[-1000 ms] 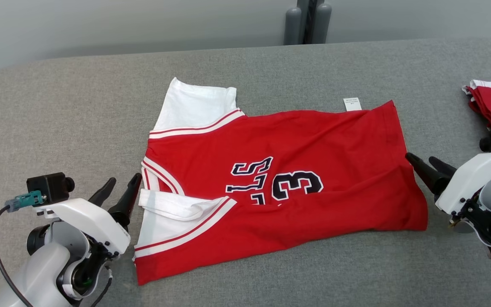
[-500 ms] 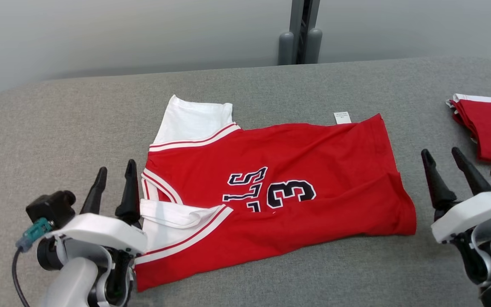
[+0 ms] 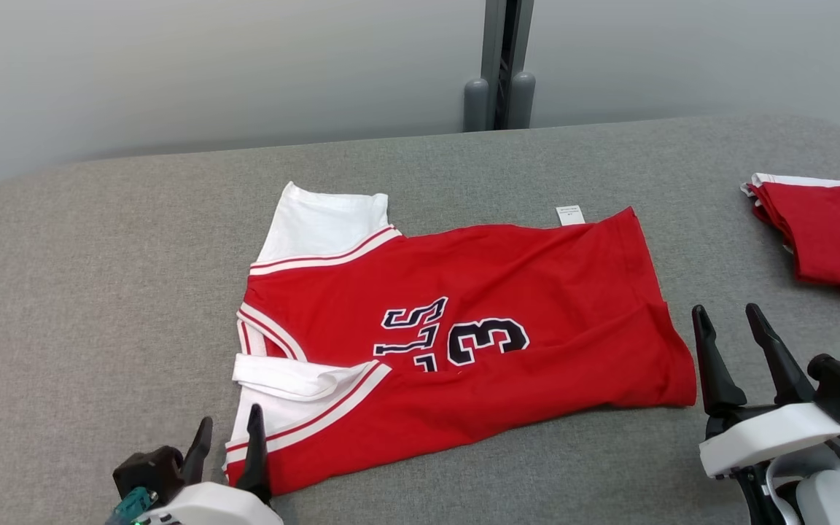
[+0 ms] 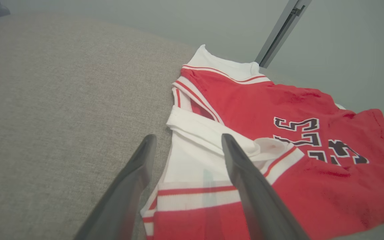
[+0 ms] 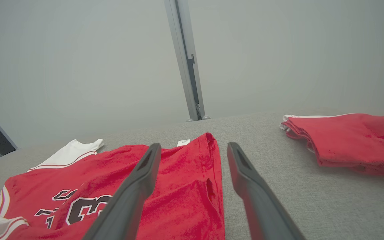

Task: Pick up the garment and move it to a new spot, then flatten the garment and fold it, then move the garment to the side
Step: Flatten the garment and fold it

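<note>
The right gripper grabs the jersey by its red hem corner (image 3: 631,213) next, where an edge stands up. The jersey's body (image 3: 557,289) lies flat on the tabletop.
The garment (image 3: 507,292) is a red jersey with white sleeves and dark numbers, lying half-folded on the grey table (image 3: 99,277); it also shows in the left wrist view (image 4: 278,110) and the right wrist view (image 5: 178,180). My left gripper (image 3: 229,430) stands open at the jersey's near left corner, its fingers (image 4: 242,173) above the white sleeve edge, holding nothing. My right gripper (image 3: 726,326) is open just right of the jersey's hem, with nothing between its fingers (image 5: 245,180).
A second folded red garment (image 3: 828,233) lies at the table's right edge, also in the right wrist view (image 5: 352,140). A grey post (image 3: 496,73) stands behind the table against the pale wall. A white tag (image 3: 570,215) pokes out at the jersey's far edge.
The head camera has tilted up, shifting the scene. Both grippers have drawn back toward the near edge and turned their fingers to point away; both stay open. The jersey has not moved.
</note>
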Robot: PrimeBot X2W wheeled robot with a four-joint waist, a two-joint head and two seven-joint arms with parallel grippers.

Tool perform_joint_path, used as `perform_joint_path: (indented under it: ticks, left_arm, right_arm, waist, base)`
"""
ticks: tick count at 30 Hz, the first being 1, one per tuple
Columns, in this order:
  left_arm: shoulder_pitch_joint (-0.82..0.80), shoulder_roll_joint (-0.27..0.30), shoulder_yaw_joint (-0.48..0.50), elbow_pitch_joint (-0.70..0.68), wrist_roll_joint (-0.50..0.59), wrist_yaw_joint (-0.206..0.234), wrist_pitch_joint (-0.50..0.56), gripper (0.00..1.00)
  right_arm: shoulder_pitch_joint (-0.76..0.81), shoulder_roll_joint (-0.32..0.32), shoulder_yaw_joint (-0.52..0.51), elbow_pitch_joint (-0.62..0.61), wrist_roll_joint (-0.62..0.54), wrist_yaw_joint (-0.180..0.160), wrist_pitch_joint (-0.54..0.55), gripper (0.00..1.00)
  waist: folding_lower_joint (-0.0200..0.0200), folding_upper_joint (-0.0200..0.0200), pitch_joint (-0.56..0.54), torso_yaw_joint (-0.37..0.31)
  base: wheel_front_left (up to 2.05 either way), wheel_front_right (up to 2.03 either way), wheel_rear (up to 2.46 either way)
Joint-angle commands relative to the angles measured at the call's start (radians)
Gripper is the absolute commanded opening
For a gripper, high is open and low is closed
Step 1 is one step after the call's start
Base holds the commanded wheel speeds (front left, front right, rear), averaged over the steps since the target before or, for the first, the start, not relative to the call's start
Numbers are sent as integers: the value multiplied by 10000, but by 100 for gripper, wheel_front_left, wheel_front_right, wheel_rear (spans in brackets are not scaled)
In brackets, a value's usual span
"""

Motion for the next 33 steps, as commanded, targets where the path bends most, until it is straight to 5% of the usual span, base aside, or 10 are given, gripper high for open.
perform_joint_path:
  ticks: [1, 19, 20, 22, 33]
  left_arm:
    - [127, -75, 154, 237, 109, 23, -41, 100]
    - [-394, -536, 38, 2916, -261, -690, 586, 100]
    - [-409, -571, -14, 2993, -272, -756, 645, 74]
    - [-431, -603, -100, 3109, -308, -874, 777, 0]
    - [-944, 160, 181, 2349, 418, -562, 44, 0]
  right_arm:
    - [180, 23, -135, -168, -186, -4, 92, 100]
    - [617, 466, -632, -1143, -652, -4, 620, 100]
    - [629, 474, -656, -1158, -663, -4, 642, 100]
    - [663, 485, -707, -1188, -716, -4, 668, 100]
    - [837, 667, -1187, -400, -618, -4, 1286, 100]
  waist:
    - [0, -1, -43, -27]
    - [0, -1, -117, -171]
    - [0, -1, -106, -181]
    - [0, -1, -82, -192]
    - [0, -1, -47, -49]
  base:
    - [0, 0, 0]
    - [0, 0, 0]
    - [0, 0, 0]
    - [0, 0, 0]
    - [0, 0, 0]
